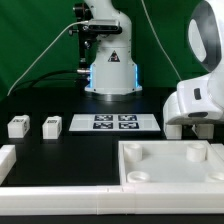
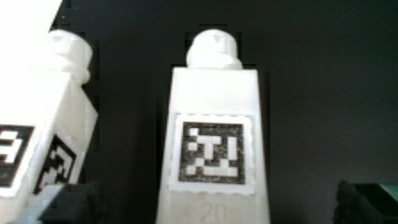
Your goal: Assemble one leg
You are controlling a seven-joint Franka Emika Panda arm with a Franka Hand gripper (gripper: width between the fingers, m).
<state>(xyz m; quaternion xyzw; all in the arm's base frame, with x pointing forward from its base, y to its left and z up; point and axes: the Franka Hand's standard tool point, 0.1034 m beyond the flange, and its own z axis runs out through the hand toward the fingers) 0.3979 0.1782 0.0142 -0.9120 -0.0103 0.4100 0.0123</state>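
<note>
The gripper takes the white leg by its tagged body [image 2: 214, 155] next, leaving the peg end free to enter a corner socket.
In the wrist view a white leg [image 2: 217, 140] lies lengthwise on the black table, its square tag facing the camera and its peg end pointing away. My gripper [image 2: 217, 207] is open and straddles it. The dark fingertips [image 2: 63, 205] stand apart from its sides with gaps on both sides. A second leg [image 2: 45, 130] lies beside it, just outside one finger. In the exterior view my hand [image 1: 188, 112] is low at the right, behind the tray-like part, and hides most of these two legs. Two more legs [image 1: 17, 126] [image 1: 51, 125] lie at the exterior view's left.
The large white square tray-like part [image 1: 170, 168] with corner sockets lies at the front right. The marker board [image 1: 113, 123] lies mid-table. A white rim [image 1: 40, 185] runs along the front left. The robot base [image 1: 108, 70] stands at the back.
</note>
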